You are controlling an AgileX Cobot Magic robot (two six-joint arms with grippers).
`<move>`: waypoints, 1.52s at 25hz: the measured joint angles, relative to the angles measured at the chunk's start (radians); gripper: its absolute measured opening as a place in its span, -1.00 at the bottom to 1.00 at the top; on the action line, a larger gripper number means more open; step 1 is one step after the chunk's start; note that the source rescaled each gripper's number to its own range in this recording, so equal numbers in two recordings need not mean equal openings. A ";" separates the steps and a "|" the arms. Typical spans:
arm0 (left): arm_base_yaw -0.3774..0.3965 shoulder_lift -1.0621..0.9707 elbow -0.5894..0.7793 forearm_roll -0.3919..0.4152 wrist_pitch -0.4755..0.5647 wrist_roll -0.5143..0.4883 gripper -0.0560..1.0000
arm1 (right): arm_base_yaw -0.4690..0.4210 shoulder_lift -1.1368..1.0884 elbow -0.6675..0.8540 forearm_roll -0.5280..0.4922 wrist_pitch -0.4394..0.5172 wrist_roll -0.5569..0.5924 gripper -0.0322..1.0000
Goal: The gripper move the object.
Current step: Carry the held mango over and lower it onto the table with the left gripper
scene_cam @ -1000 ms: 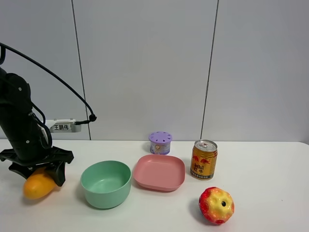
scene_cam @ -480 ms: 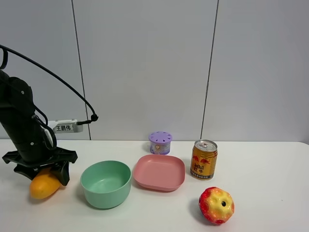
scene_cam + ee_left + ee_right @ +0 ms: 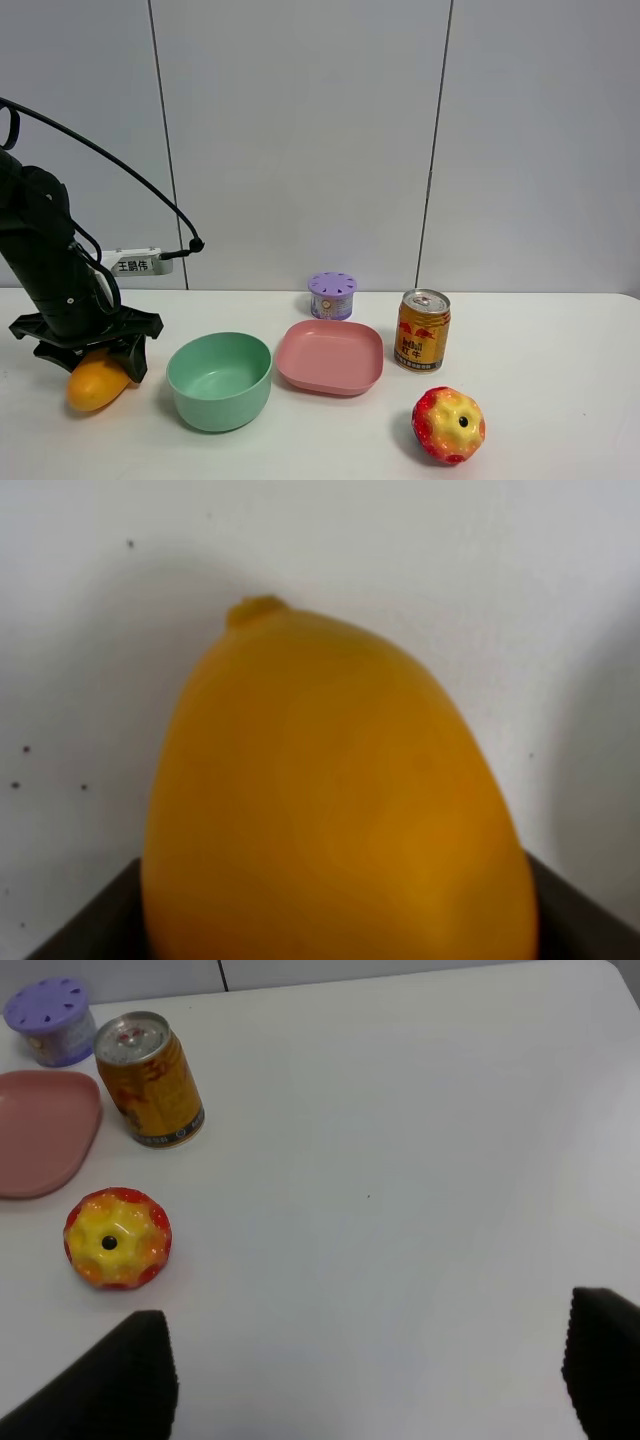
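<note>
The mango's lower edge (image 3: pixel 90 406) meets its shadow on the white tabletop beside the green bowl (image 3: pixel 219 380). I need to open my left gripper now, and the mango would stay there.
The orange-yellow mango (image 3: pixel 96 386) is at the table's left side, just left of the green bowl (image 3: pixel 219 380). My left gripper (image 3: pixel 90 358), a black claw on a black arm, is shut on the mango from above. In the left wrist view the mango (image 3: pixel 330 800) fills the frame, with dark finger edges at the lower corners. I cannot tell whether the mango touches the table. My right gripper (image 3: pixel 370 1310) is open and empty over bare table; it does not show in the exterior view.
A pink plate (image 3: pixel 330 356) lies right of the bowl. Behind it stands a purple round container (image 3: pixel 332 295), and right of it a gold can (image 3: pixel 422 330). A red-yellow bumpy apple (image 3: pixel 448 424) sits at the front right. A white label tag (image 3: pixel 135 263) hangs by the left arm.
The left gripper has carried the mango a little to the right, towards the green bowl. Nothing else has moved.
</note>
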 joint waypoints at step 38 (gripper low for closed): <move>0.000 -0.086 0.000 -0.003 0.031 0.063 0.03 | 0.000 0.000 0.000 0.000 0.000 0.000 1.00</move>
